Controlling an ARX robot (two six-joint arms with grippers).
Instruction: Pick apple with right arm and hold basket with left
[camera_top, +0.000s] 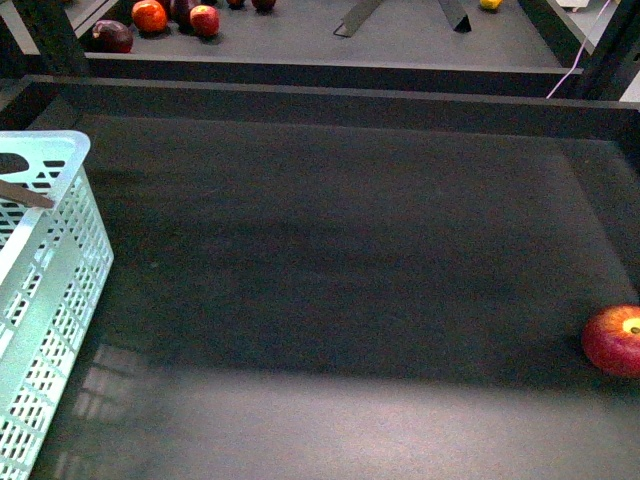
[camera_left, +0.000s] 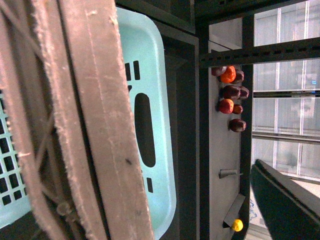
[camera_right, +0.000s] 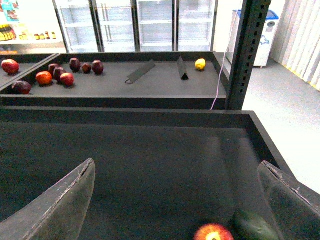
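The mint-blue basket needs to be held ready for the apple (camera_top: 615, 340). My left gripper will hold the basket by its brown handle next.
The apple (camera_top: 615, 340), red with a yellow patch round its stem, lies on the dark table at the far right edge of the front view. In the right wrist view the apple (camera_right: 213, 233) sits low between the spread fingers of my right gripper (camera_right: 176, 165), which is open and holds nothing. The mint-blue basket (camera_top: 40, 300) stands at the table's left edge. My left gripper (camera_left: 195, 150) is open. Something brown lies close along the basket (camera_left: 155, 150)'s rim, and whether the gripper touches the basket I cannot tell. Neither arm is plainly seen in the front view.
A dark green object (camera_right: 254, 226) lies right beside the apple. The table has raised dark walls (camera_top: 320, 95). On the shelf behind lie several red and maroon fruits (camera_top: 150, 17), a lemon (camera_right: 200, 64) and two metal wedges (camera_right: 140, 72). A steel post (camera_right: 245, 55) stands at the far right corner.
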